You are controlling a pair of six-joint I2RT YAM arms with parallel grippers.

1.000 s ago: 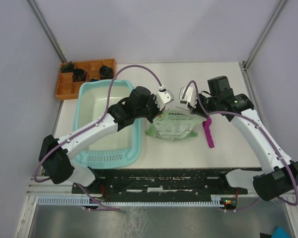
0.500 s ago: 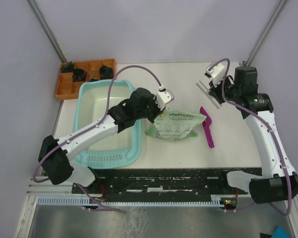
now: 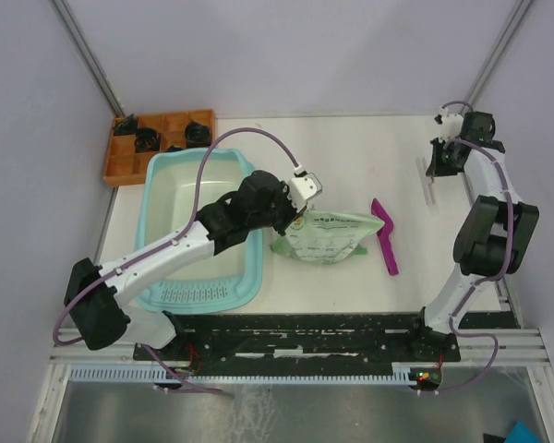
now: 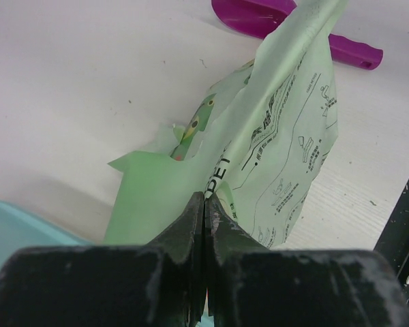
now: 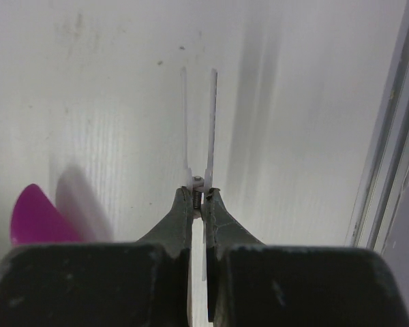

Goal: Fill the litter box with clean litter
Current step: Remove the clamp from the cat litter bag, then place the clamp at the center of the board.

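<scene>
My right gripper keeps holding the thin white clip (image 5: pixel 199 122) for now and should lower it about 8 cm and move it about 2 cm back toward my base before letting go. The clip's shadow lies apart from it, so the clip would fall to the empty table if I opened now.
The light teal litter box (image 3: pixel 159 189) stands on the left of the table with its whitish floor bare; a corner of the litter box (image 4: pixel 13 221) shows in the left wrist view. No litter is visible. A light green printed bag (image 3: pixel 330 236) lies just right of the box. My left gripper (image 3: pixel 294 218) is shut on the bag's (image 4: pixel 286 136) upper left edge, jaws (image 4: pixel 204 197) pinched on the film. My right gripper (image 3: pixel 435 171) is far right near the back, shut on a thin white clip (image 5: pixel 199 122) held level above the table.
A magenta scoop (image 3: pixel 384 236) lies right of the bag; its bowl also shows as the scoop (image 5: pixel 34 221) in the right wrist view. An orange compartmented tray (image 3: pixel 134 164) with dark parts sits back left. The table's right rail (image 5: pixel 388 136) runs close beside the right gripper.
My right arm has swung from the bag's top out to the far right back of the table, carrying the white clip. The left gripper keeps its hold on the bag.
</scene>
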